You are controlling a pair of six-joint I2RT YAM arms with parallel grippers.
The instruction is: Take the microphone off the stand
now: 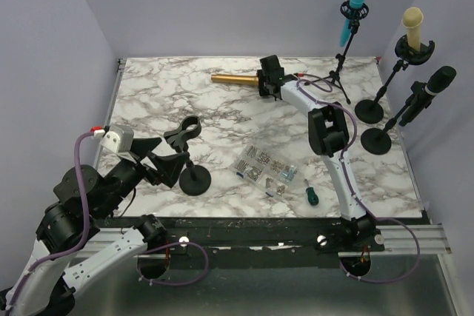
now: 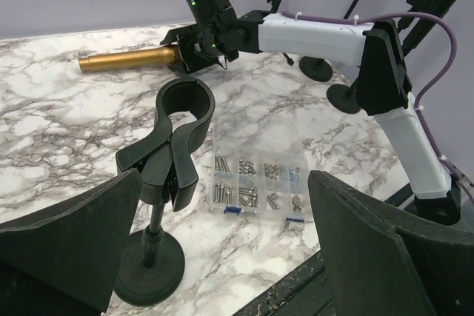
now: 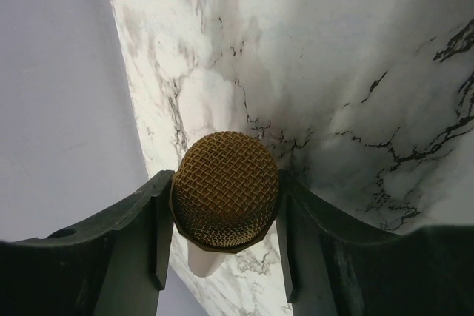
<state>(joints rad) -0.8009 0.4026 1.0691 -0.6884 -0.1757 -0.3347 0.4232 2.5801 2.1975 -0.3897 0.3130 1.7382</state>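
I should open my right gripper now. The gold microphone is level and low above flat, empty marble, so the microphone would land lying there.
The gold microphone (image 1: 233, 78) is held level, low over the far middle of the marble table, clear of its stand. My right gripper (image 1: 265, 79) is shut on its mesh head (image 3: 226, 199), one finger on each side; the handle points left in the left wrist view (image 2: 126, 58). The empty black stand (image 1: 194, 179) stands at the near left, its spring clip (image 2: 174, 138) tilted and holding nothing. My left gripper (image 1: 164, 159) is open and empty right beside the stand, whose base (image 2: 148, 268) sits by the left finger.
A clear box of screws (image 1: 266, 170) and a green screwdriver (image 1: 311, 195) lie near the table's front middle. Three more stands at the right hold a blue (image 1: 353, 14), a cream (image 1: 413, 26) and a black microphone (image 1: 437, 83). Lilac walls enclose the table.
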